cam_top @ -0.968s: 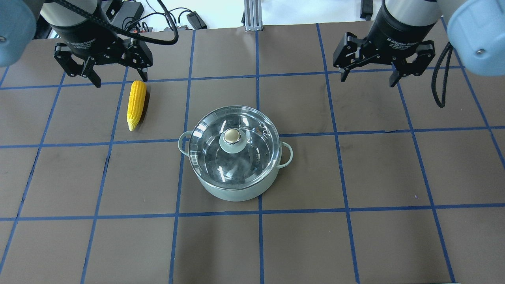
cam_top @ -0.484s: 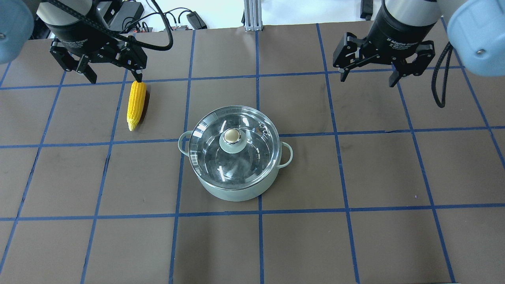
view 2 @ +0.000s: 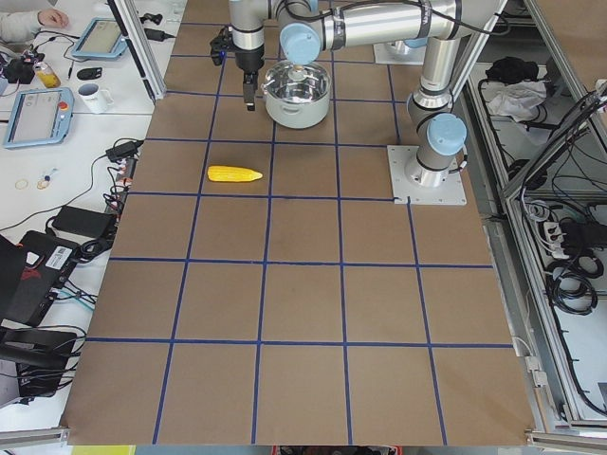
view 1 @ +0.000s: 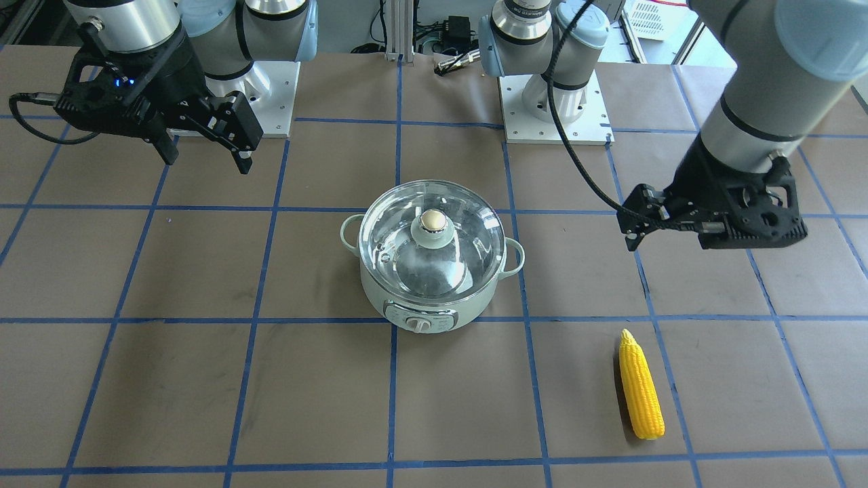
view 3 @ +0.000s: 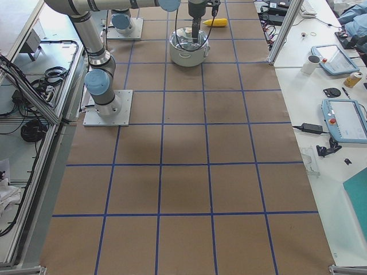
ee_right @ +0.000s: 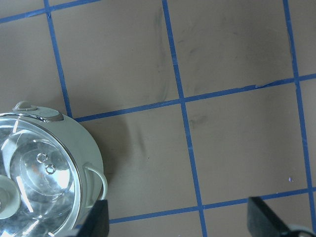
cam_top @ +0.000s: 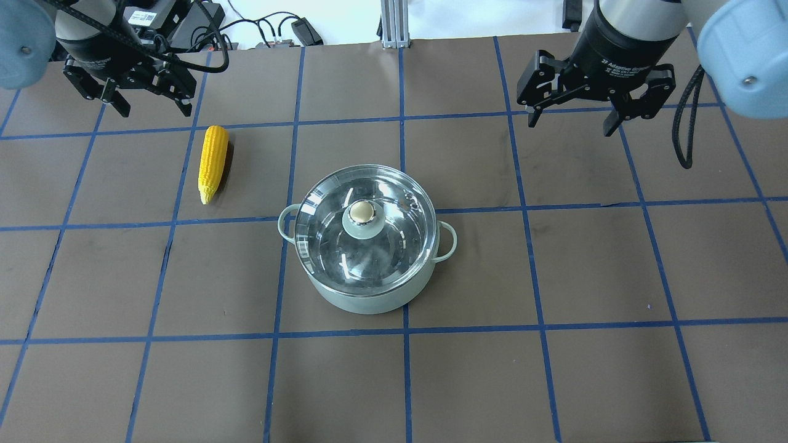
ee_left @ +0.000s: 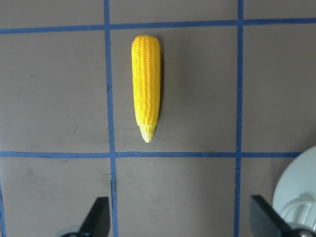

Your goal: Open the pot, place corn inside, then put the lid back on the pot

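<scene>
Next, my right gripper needs to grab the glass lid by its small round knob (view 1: 432,221) (ee_right: 7,197) to open the pot, since the lid spreads too wide for the fingertips.
The pale mint-green pot (cam_top: 363,295) stands mid-table with the clear glass lid (cam_top: 385,246) shut on it, and its control knob shows in the front-facing view (view 1: 420,324). The yellow corn (cam_top: 212,161) lies flat on the table to the pot's left, also seen in the front-facing view (view 1: 639,386) and the left wrist view (ee_left: 146,86). My left gripper (cam_top: 154,111) hangs open and empty in the air beyond the corn's blunt end. My right gripper (cam_top: 571,123) hangs open and empty, beyond and to the right of the pot. The pot's edge shows in the right wrist view (ee_right: 54,177).
The table (cam_top: 554,369) is brown paper with a blue tape grid. Cables and power supplies (cam_top: 258,31) lie past the far edge. The arm bases (view 1: 553,108) stand on the robot's side.
My left gripper has drawn back from the corn's blunt end towards the far left edge, still open. The right gripper has barely moved. Corn, pot and lid are unmoved.
</scene>
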Robot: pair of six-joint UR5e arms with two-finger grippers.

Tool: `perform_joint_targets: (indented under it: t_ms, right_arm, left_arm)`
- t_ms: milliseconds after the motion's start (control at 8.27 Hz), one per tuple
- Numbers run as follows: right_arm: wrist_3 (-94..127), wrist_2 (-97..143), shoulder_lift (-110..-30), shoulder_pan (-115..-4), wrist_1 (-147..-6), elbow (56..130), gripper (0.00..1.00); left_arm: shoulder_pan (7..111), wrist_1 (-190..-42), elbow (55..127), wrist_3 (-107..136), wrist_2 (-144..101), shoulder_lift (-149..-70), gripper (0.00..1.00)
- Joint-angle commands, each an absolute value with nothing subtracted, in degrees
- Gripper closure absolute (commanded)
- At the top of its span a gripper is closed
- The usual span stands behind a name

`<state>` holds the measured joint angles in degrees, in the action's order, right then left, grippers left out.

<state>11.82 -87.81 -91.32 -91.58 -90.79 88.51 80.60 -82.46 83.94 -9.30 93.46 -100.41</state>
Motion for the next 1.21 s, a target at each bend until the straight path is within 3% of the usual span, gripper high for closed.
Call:
perform_joint_targets:
  t_ms: [0, 484, 1089]
  right_arm:
    - [11.78, -87.63, -91.32, -91.58, -90.79, 88.51, 0.00]
    - [12.73, -86.76, -89.57, -92.72, -89.74, 88.42, 0.00]
    - [38.37, -86.65, -73.76, -115.01, -108.08, 87.54, 0.00]
  left_arm:
    - [79.19, -75.53, 84.37, -10.46, 93.43, -107.64, 0.00]
    - [75.86, -65.15, 84.73, -14.13, 92.64, -118.81, 0.00]
    - [75.41, -63.02, 84.81, -14.24, 87.72, -125.24, 0.00]
